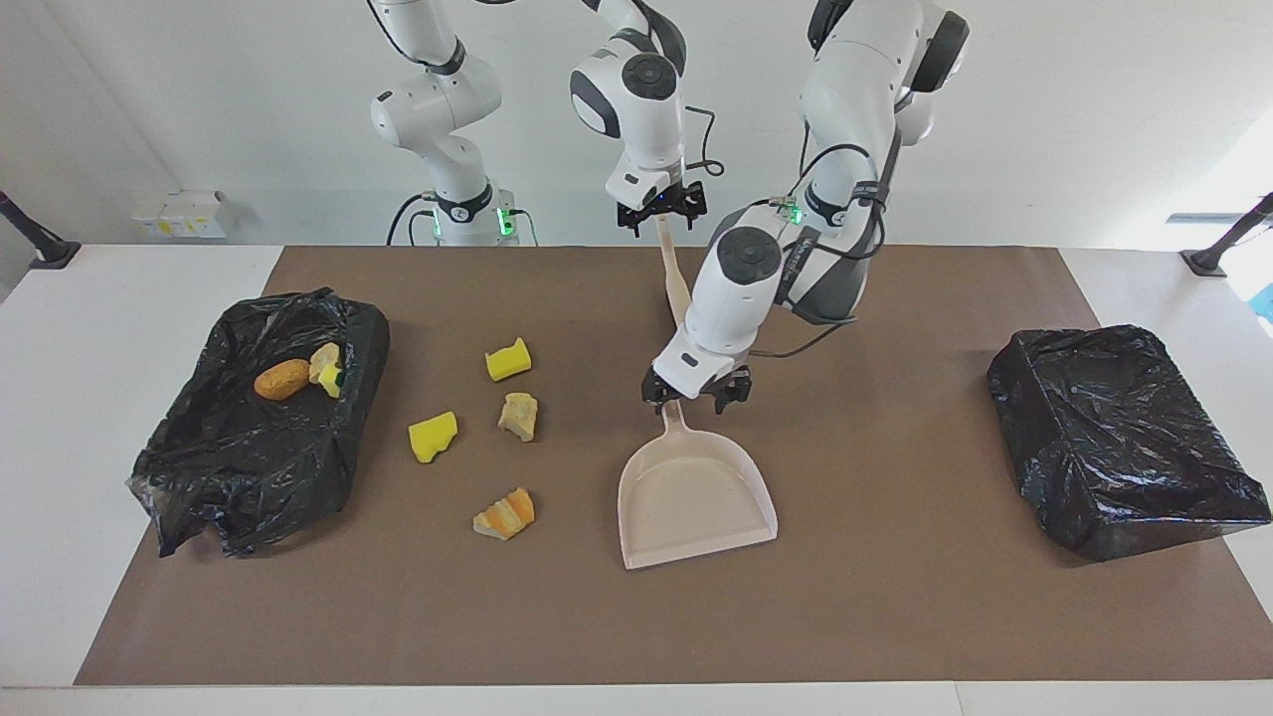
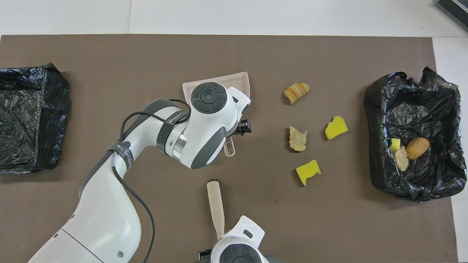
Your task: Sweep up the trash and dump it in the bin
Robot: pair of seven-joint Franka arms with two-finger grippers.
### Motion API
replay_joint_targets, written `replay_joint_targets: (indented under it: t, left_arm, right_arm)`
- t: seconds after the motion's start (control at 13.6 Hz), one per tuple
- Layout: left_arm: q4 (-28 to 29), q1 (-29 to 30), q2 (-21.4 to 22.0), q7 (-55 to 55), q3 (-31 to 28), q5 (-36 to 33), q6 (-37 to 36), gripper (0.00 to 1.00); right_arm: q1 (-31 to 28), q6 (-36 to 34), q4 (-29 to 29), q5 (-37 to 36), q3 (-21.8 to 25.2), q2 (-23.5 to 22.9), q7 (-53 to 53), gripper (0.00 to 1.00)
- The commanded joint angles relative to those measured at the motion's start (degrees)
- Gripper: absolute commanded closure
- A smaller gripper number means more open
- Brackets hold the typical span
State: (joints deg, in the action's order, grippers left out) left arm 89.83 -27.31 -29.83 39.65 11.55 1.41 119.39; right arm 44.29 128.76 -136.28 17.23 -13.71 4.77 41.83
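Note:
The dustpan's scoop (image 2: 237, 81) is much wider than my fingers, so my left gripper will pick up the dustpan by its narrow handle (image 2: 229, 146) next.
Loose trash lies on the brown mat: two yellow sponge chunks (image 1: 508, 359) (image 1: 433, 437), a beige lump (image 1: 518, 415) and an orange-striped wedge (image 1: 505, 513). The open black-lined bin (image 1: 249, 457) at the right arm's end holds a brown oval lump (image 1: 281, 379), a beige lump and a yellow piece. My left gripper (image 1: 696, 393) is low over the handle of the beige dustpan (image 1: 696, 497), open, with a finger on each side of it. My right gripper (image 1: 661, 217) hangs open over the robots' end of the beige brush (image 1: 676, 283).
A second bin (image 1: 1124, 438) wrapped in black plastic stands at the left arm's end of the mat. The left forearm runs to the left of the brush. The dustpan's mouth faces away from the robots.

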Motion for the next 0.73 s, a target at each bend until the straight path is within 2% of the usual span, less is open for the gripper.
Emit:
replay_joint_targets:
  t: [0.0,0.07,0.15,0.22,0.37,0.51,0.59,0.66]
  left_arm:
    - [0.26,-0.29,1.44,1.83,-0.47,-0.45,-2.76,0.30]
    - [0.26,-0.29,1.62,2.10,-0.47,-0.45,-3.63,0.38]
    - [0.26,-0.20,2.05,2.10,-0.47,-0.45,-4.08,0.39]
    - [0.26,-0.11,2.32,2.10,-0.47,-0.45,-4.08,0.38]
    - [0.26,-0.20,2.41,2.10,-0.47,-0.45,-4.52,0.38]
    - [0.26,-0.29,2.49,2.27,-0.47,-0.45,-4.96,0.41]
    - [0.35,-0.37,2.67,2.28,-0.47,-0.36,-5.22,0.44]
    - [0.43,-0.38,2.67,2.54,-0.38,-0.18,-4.70,0.52]
  right_arm:
    - [0.54,0.62,-1.17,1.14,0.35,0.50,0.97,0.00]
    - [0.54,0.35,-1.79,1.14,0.26,0.67,1.06,0.00]
    - [0.71,0.18,-2.57,1.14,0.35,1.11,1.15,0.00]
    - [1.76,0.18,-3.37,1.14,0.35,1.55,1.15,0.11]
    - [2.03,0.09,-3.37,1.14,0.35,1.56,0.36,0.60]
    - [2.12,0.00,-3.29,0.79,0.35,1.56,0.36,0.98]
    - [2.12,-0.09,-3.20,-0.09,0.35,1.56,0.36,1.00]
    - [2.12,-0.17,-3.02,-1.49,0.35,1.56,0.53,1.00]
